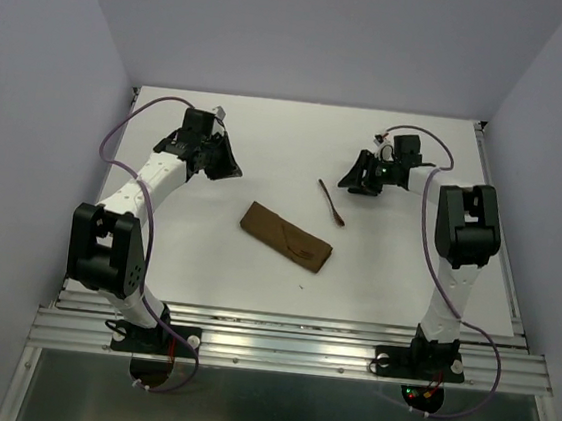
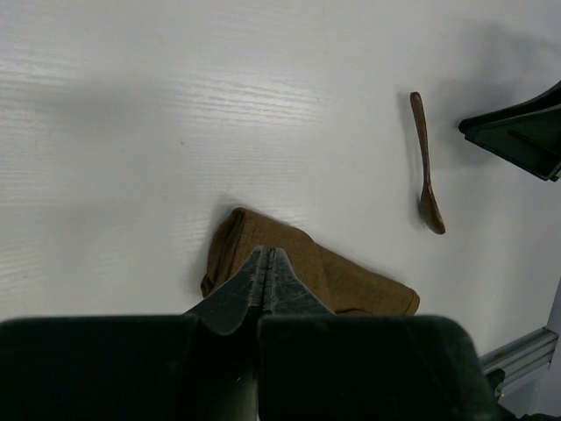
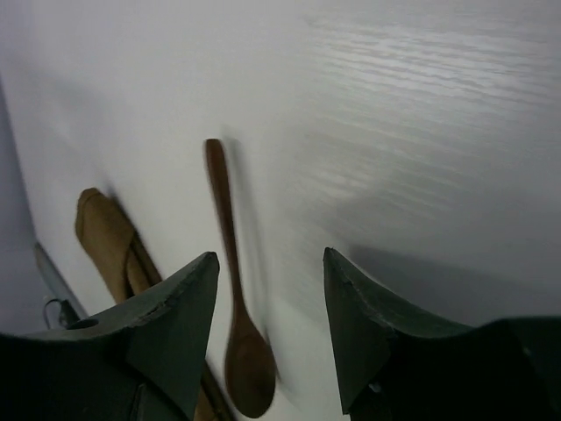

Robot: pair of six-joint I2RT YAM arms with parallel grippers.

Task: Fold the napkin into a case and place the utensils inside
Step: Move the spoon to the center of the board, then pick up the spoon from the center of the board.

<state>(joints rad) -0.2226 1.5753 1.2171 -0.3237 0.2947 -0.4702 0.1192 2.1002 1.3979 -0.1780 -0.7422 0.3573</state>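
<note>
I need to grab the spoon by its handle close to the bowl [image 1: 332,206] [image 3: 237,290] with my right gripper next. The end of the handle then stays free to slide inside the napkin.
The napkin lies folded as a narrow brown case [image 1: 286,236] slanting across the middle of the table; it also shows under my left fingers [image 2: 342,276] and at the left of the right wrist view [image 3: 105,232]. A thin dark stick [image 3: 145,263] runs along the case; I cannot tell whether it is the fork. The brown spoon [image 1: 332,203] [image 2: 427,167] [image 3: 247,360] lies bare on the table just right of the case. My right gripper [image 1: 359,184] [image 3: 269,254] hangs open over the spoon, its bowl between the fingers, not touching. My left gripper [image 1: 227,168] [image 2: 266,250] is shut and empty, above the case's far end.
The white table [image 1: 405,274] is walled by grey panels on three sides. An aluminium rail [image 1: 287,347] runs along the near edge by the arm bases. A black finger of the right gripper [image 2: 526,136] shows at the right edge of the left wrist view.
</note>
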